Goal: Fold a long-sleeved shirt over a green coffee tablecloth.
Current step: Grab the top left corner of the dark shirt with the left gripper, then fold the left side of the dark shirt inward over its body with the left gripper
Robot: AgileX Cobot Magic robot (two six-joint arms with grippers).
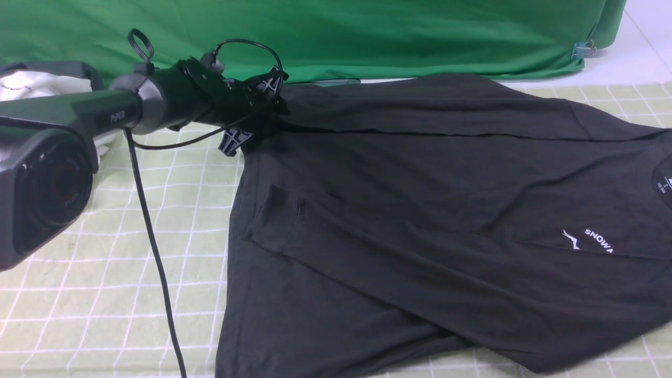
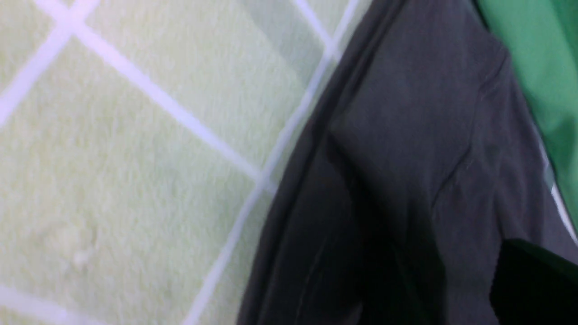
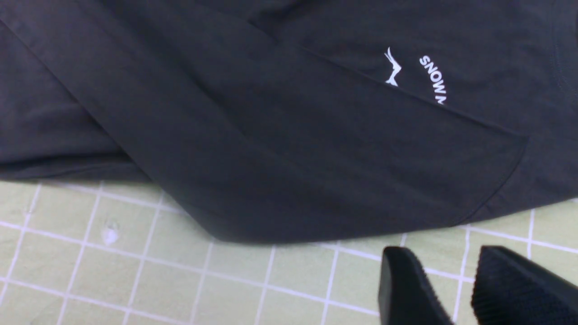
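Note:
I should next use my left gripper to grab the long-sleeved shirt by its sleeve's cuff edge [image 2: 403, 230], which stands up in a fold while the shirt's body lies flat.
The long-sleeved shirt [image 1: 420, 210] is dark charcoal and lies spread on the green coffee tablecloth [image 1: 105, 294], a pale green cloth with a white grid. A sleeve is folded across the body below the white "SNOW" print [image 1: 596, 241]. My left gripper [image 1: 252, 113] sits at the shirt's far left corner, its two fingers standing apart, open, over the fabric edge. One dark fingertip [image 2: 537, 284] shows above the shirt [image 2: 406, 158] in the left wrist view. My right gripper [image 3: 447, 259] is open over bare tablecloth [image 3: 135, 253], just off the shirt's [image 3: 271, 135] near edge, with nothing between its fingers. It is out of the front view.
A plain bright green fabric sheet [image 1: 367, 37] hangs along the back, held by a binder clip [image 1: 583, 50]. A white garment [image 1: 31, 84] lies at the far left behind the left arm. A black cable [image 1: 152, 236] trails from that arm across the cloth.

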